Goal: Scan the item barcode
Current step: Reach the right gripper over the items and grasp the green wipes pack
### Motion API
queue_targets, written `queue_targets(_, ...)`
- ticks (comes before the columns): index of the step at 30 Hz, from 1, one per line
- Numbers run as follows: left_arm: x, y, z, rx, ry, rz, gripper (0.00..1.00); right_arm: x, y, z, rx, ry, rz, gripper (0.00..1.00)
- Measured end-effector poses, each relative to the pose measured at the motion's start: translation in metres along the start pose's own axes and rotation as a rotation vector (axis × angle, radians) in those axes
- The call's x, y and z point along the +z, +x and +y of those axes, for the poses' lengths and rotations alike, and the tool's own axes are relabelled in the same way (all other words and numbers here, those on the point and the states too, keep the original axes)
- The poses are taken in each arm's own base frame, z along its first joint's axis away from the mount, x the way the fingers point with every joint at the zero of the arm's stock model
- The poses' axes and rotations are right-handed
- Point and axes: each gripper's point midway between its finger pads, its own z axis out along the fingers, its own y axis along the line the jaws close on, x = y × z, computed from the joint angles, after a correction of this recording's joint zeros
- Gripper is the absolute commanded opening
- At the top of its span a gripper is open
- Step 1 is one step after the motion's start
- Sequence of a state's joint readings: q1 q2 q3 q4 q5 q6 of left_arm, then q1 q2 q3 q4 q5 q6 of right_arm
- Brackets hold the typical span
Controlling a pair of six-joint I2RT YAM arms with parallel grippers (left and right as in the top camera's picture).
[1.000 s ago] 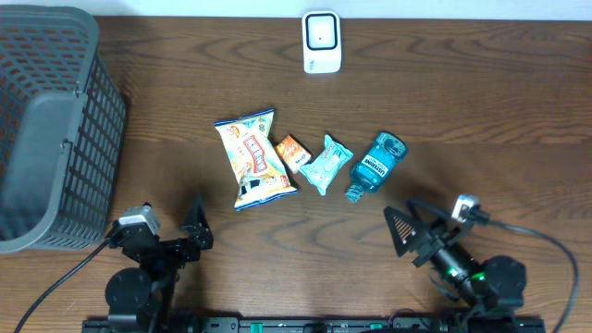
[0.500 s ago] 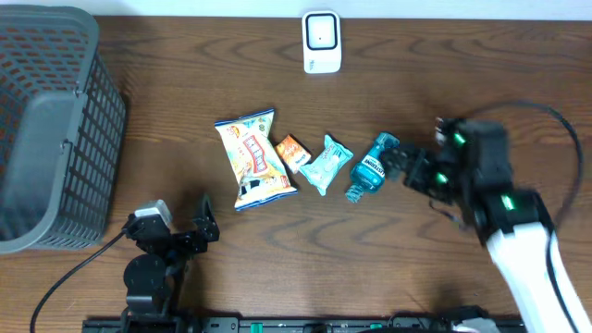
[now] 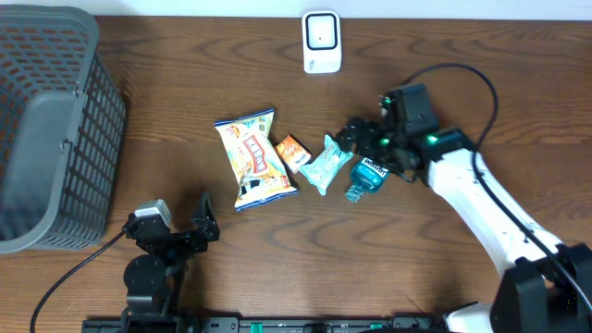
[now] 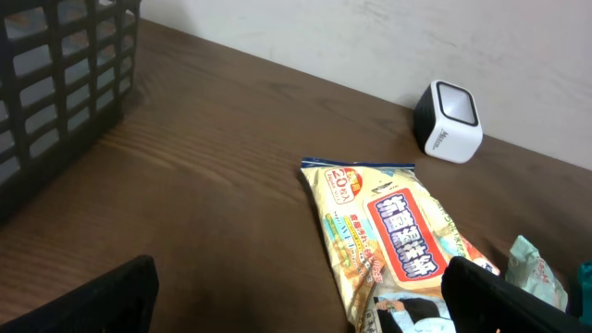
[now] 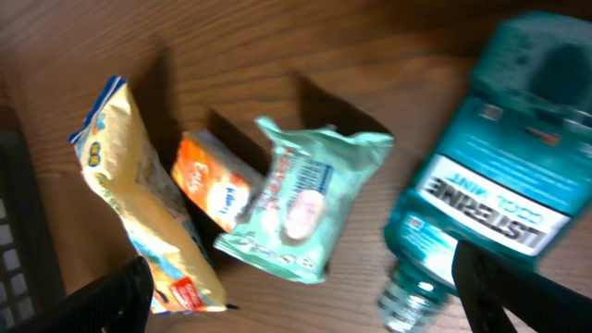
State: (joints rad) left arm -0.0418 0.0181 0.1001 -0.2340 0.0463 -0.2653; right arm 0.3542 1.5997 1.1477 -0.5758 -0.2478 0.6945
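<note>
I should scan the barcode next, so I will grab the mint-green pack near its near end (image 3: 317,176) (image 5: 280,242) with my right gripper. That leaves most of the pack's sides open to view for the scan.
Several items lie in a row mid-table: a yellow snack bag (image 3: 255,158) (image 4: 393,240) (image 5: 139,213), a small orange packet (image 3: 293,153) (image 5: 211,190), a mint-green pack (image 3: 326,164) (image 5: 301,199) and a teal mouthwash bottle (image 3: 370,173) (image 5: 495,199) on its side. The white scanner (image 3: 321,42) (image 4: 448,122) stands at the far edge. My right gripper (image 3: 363,141) (image 5: 305,301) hovers open over the bottle and green pack, holding nothing. Near the front left, my left gripper (image 3: 196,233) (image 4: 301,301) is open and empty, short of the snack bag.
A dark mesh basket (image 3: 46,129) (image 4: 55,83) fills the left side of the wooden table (image 3: 499,83). The right arm's cable loops over the table behind the bottle.
The right arm has swung from the front right edge up and leftward, ending above the bottle and green pack. The left arm has barely shifted. The items lie as before.
</note>
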Motion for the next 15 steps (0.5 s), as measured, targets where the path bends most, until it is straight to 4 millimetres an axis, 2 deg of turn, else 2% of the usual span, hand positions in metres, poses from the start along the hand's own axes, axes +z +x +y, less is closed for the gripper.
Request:
queue_targets(3,0.000,0.000,0.000,0.000,0.000,0.000,0.98,0.005,-0.003,0.029,-0.030,-0.003,-0.013,0.93)
queue_targets(6,0.000,0.000,0.000,0.000,0.000,0.000,0.98,0.014,-0.002,0.056,-0.006,-0.014,-0.016,0.79)
queue_targets(8,0.000,0.000,0.000,0.000,0.000,0.000,0.98,0.024,0.001,0.065,0.021,-0.004,-0.012,0.74)
queue_targets(11,0.000,0.000,0.000,0.000,0.000,0.000,0.98,0.045,0.013,0.064,0.085,0.050,0.020,0.69)
queue_targets(13,0.000,0.000,0.000,0.000,0.000,0.000,0.98,0.057,0.026,0.053,0.134,0.114,0.060,0.75)
queue_targets(15,0.000,0.000,0.000,0.000,0.000,0.000,0.98,0.067,0.041,0.040,0.186,0.185,0.099,0.76)
